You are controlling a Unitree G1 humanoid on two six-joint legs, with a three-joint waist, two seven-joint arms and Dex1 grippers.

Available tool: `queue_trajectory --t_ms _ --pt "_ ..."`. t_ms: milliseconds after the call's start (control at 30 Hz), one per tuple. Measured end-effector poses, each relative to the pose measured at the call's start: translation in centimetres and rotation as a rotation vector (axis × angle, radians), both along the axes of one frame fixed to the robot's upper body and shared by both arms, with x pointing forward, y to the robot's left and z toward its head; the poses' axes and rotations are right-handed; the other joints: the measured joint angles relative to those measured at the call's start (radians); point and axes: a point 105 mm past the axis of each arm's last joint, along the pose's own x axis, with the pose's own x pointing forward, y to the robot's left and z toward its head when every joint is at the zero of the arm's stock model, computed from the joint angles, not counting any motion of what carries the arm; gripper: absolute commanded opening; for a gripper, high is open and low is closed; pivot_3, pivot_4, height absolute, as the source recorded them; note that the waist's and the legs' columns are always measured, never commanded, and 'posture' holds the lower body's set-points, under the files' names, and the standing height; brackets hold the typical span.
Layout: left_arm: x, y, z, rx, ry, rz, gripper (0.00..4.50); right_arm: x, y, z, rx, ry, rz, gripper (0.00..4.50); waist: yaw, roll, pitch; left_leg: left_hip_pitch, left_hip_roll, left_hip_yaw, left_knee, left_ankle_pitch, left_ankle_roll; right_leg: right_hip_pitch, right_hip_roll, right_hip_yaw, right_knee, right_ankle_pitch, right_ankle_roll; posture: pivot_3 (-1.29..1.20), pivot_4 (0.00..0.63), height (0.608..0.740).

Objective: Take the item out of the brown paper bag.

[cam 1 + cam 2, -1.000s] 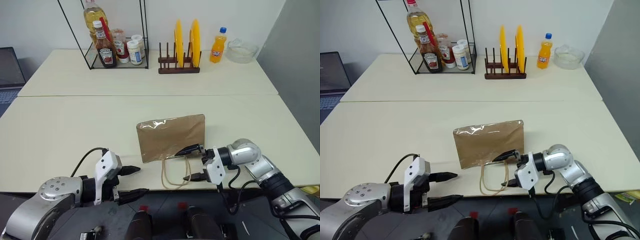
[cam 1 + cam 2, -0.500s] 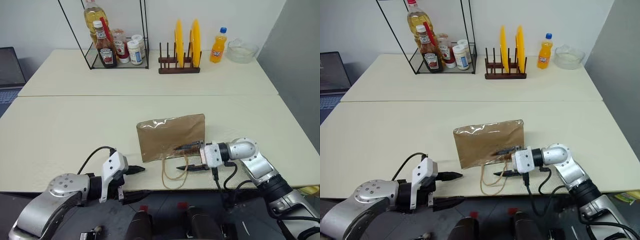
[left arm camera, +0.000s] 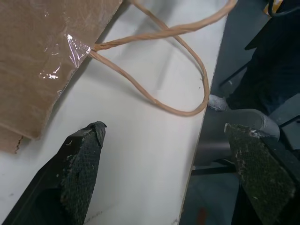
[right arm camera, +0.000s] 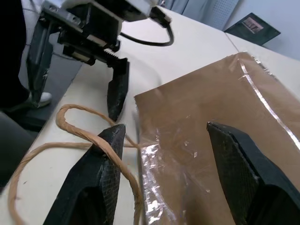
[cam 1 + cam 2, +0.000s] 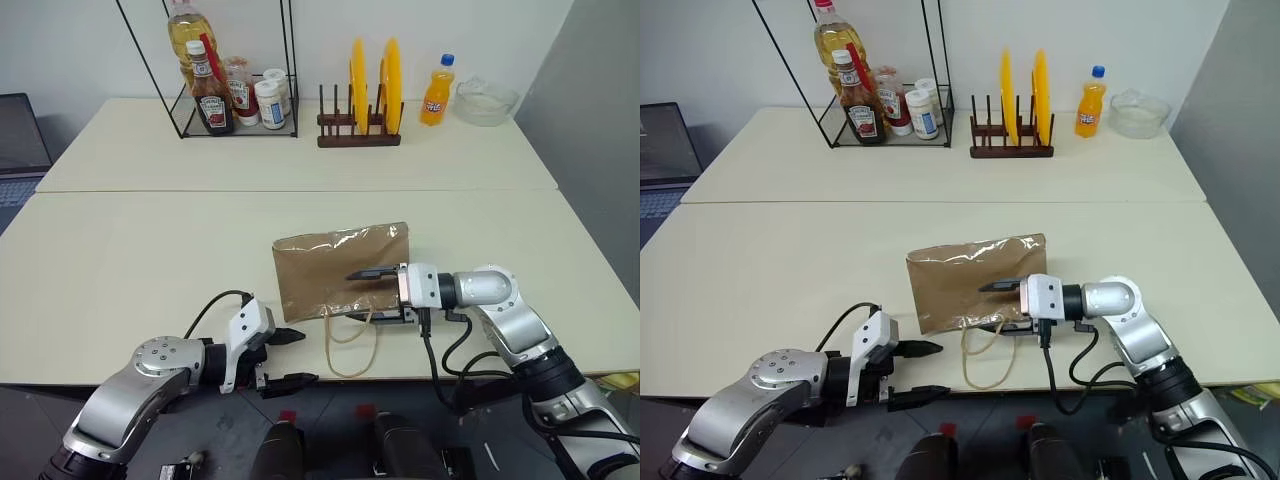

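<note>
The bag is lying flat, so my right gripper will next grab the brown paper bag by the raised loop of its twisted handle.
The brown paper bag lies flat on the near table, its mouth edge toward me. Its two loop handles trail to the front edge. The item is hidden. My right gripper is open and straddles the bag's mouth edge near its right corner. One of its fingers is over the paper. The other is held above the table with a handle draped across it. My left gripper hangs open at the table's front edge, just left of the handles, touching nothing.
At the back left a wire rack holds sauce and oil bottles. A wooden rack with two yellow plates, an orange soda bottle and a glass bowl line the far table. A laptop sits far left.
My right gripper rolled, narrowed a little and rose from around the handles to the bag's mouth edge. My left gripper crept right toward the handles, still open.
</note>
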Motion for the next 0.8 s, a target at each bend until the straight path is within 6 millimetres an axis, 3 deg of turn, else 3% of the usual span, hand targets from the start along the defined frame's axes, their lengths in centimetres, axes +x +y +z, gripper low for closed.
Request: queue_trajectory --t_ms 800 --pt "0.38 0.02 0.24 -0.012 0.048 0.014 4.33 -0.55 -0.11 -1.09 -0.069 0.085 0.031 2.78 -0.001 0.000 0.000 0.000 0.000 0.000 0.000 0.000 0.000 0.000 0.000 0.000 0.000 0.000 0.000 0.00 0.150 0.740"
